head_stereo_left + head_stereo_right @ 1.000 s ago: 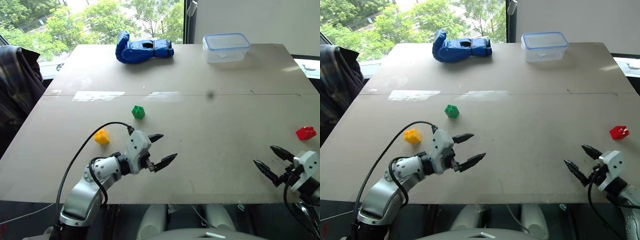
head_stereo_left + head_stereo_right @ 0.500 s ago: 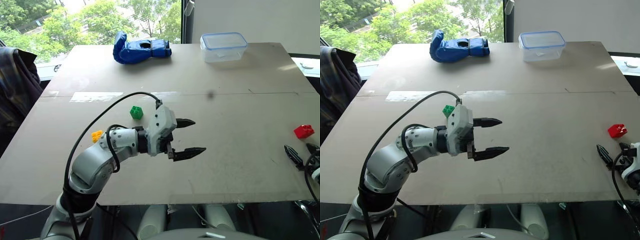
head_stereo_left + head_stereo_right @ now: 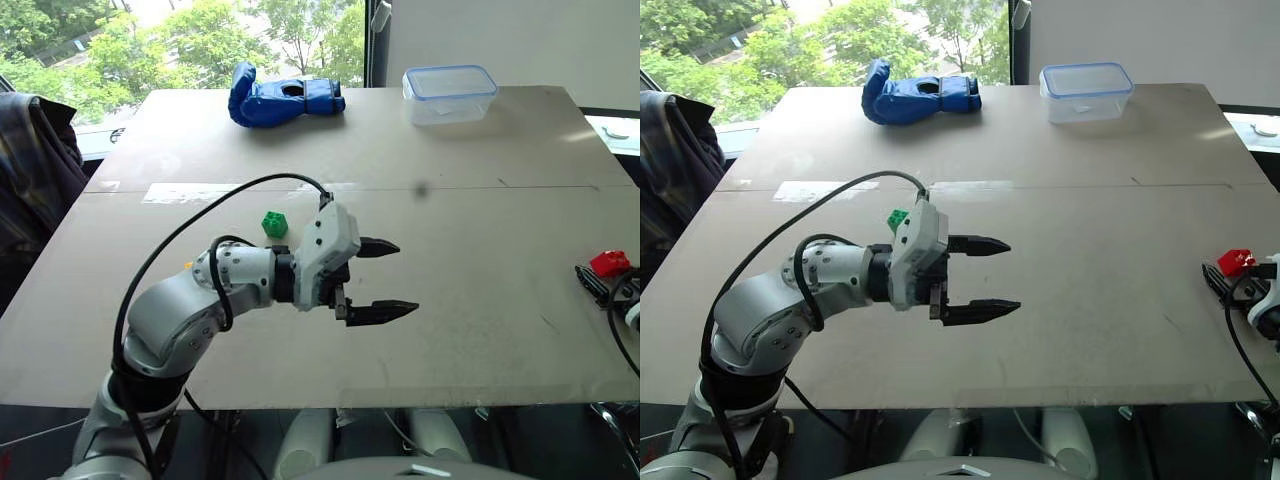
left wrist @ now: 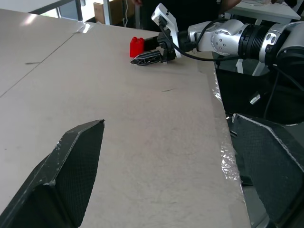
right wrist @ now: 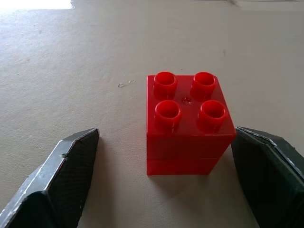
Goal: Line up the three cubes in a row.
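Observation:
My right gripper should close on the red cube now, as my fingers reach down beside its lower sides in the right wrist view. Closing now would hold it.
The green cube sits left of the table's middle, just behind my left arm. My left gripper hovers open and empty above the table's middle, pointing right. The yellow cube is hidden behind that arm. The red cube stands near the table's right edge. In the right wrist view the red cube sits upright, studs up, between the spread fingers of my right gripper, right up against the right-hand finger. The left wrist view shows the right gripper beside the red cube from afar.
A blue glove and a clear lidded box lie along the table's far edge. Dark plaid cloth hangs beyond the left edge. The table's right edge runs close to the red cube.
My left gripper rose and swung right over the table, its arm now covering the yellow cube. My right gripper moved forward and right until its open fingers flank the red cube.

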